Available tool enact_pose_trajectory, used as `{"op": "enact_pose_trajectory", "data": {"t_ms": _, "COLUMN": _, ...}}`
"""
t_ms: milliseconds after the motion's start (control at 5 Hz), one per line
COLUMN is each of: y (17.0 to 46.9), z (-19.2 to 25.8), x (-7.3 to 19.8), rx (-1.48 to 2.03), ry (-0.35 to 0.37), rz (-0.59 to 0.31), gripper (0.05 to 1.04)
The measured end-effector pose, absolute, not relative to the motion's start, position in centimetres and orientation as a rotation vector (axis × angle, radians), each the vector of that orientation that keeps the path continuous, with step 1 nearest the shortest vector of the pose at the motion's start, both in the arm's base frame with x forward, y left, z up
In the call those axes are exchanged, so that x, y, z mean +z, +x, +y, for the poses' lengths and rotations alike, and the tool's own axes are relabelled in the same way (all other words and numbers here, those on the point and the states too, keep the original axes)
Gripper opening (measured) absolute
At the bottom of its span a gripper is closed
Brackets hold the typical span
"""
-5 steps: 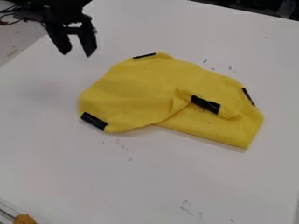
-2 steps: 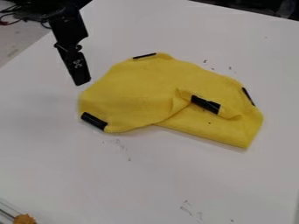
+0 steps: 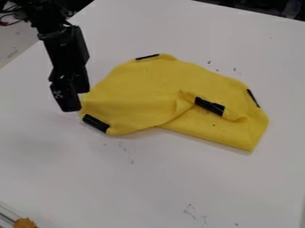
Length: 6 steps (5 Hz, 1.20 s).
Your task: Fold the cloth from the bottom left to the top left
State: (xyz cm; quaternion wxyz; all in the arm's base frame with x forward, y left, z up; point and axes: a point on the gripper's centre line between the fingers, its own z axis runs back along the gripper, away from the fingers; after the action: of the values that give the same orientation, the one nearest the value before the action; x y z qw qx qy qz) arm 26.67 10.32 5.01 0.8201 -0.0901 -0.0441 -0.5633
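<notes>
My gripper picks up the cloth by its corner with the black mark next, to fold it over toward the other black-marked corner.
The gripper (image 3: 77, 100) hangs from the upper left at the left edge of the yellow cloth (image 3: 140, 91), just above the black strip (image 3: 96, 123) on the cloth's lower left corner. Its two fingers stand apart, one nearer the camera and one behind it, so it is open. The cloth lies on the white table, with its bottom right part folded over; another black strip (image 3: 209, 106) shows on the turned-up flap. Further black strips mark the top left corner (image 3: 147, 57) and the right edge (image 3: 253, 98).
The white table (image 3: 155, 187) extends around the cloth. An orange-brown object (image 3: 25, 223) lies at the bottom left corner beside a clear-edged thing. Cables (image 3: 8, 18) show at the upper left, past the table's edge.
The gripper has turned and come down the view, from the upper left to beside the cloth's left edge. The cloth has not moved.
</notes>
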Motion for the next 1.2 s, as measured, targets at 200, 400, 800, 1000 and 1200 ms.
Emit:
{"op": "enact_pose_trajectory", "data": {"t_ms": 200, "y": 25.8, "z": 9.5, "x": 3.9, "rx": -1.41, "ry": -0.182, "rz": -0.12, "gripper": 0.999}}
{"op": "enact_pose_trajectory", "data": {"t_ms": 400, "y": 25.2, "z": 8.4, "x": 3.1, "rx": -1.496, "ry": -0.13, "rz": -0.134, "gripper": 0.999}}
{"op": "enact_pose_trajectory", "data": {"t_ms": 800, "y": 26.2, "z": 8.0, "x": 2.1, "rx": -1.53, "ry": -0.087, "rz": -0.127, "gripper": 0.999}}
{"op": "enact_pose_trajectory", "data": {"t_ms": 1000, "y": 26.2, "z": 7.4, "x": 1.3, "rx": -1.536, "ry": -0.108, "rz": -0.088, "gripper": 0.999}}
{"op": "enact_pose_trajectory", "data": {"t_ms": 1200, "y": 26.3, "z": 7.4, "x": 0.9, "rx": -1.536, "ry": -0.11, "rz": -0.089, "gripper": 0.999}}
